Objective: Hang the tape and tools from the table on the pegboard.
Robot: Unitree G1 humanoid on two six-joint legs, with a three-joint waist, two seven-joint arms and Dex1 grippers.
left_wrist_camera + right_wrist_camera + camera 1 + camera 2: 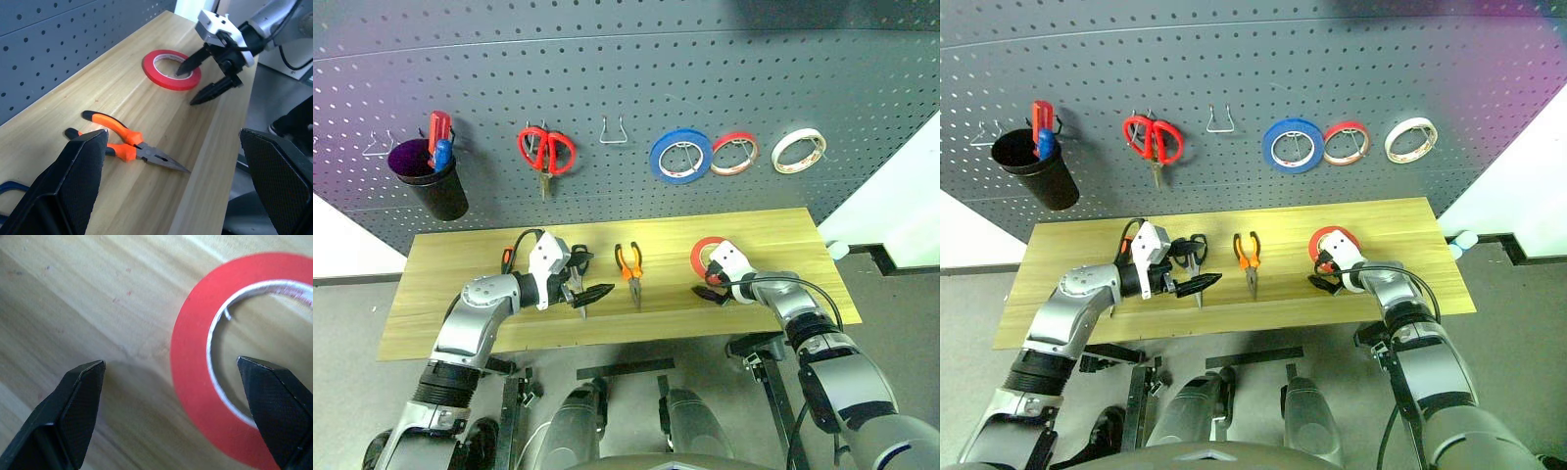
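Observation:
I should close my right gripper on the tape's near side now. My fingers are on either side of the red tape's near side [195, 387], one of them in the tape's hole [259, 338], so they would hold it.
The orange-red tape [700, 252] lies flat on the right part of the wooden table [450, 264]. My right gripper [187, 88] is open and tilted down over the tape [193, 382]. One finger hangs over the hole and the other over bare wood, with the ring's near wall between them. The orange-and-black pliers [628, 264] lie mid-table. The dark-handled scissors [576, 264] lie just left of them, partly under my open left gripper [594, 295], which holds nothing and points toward the pliers [124, 144]. An orange-and-black handle end [506, 258] peeks out behind the left hand. The pegboard [705, 69] rises behind the table.
On the pegboard hang red-handled scissors [546, 152], a blue ring [680, 157], a red-and-white ring [734, 154] and a white ring [798, 149]. A black cup [433, 181] with tools hangs at the left. A bare wire hook [613, 132] sits between the scissors and the blue ring.

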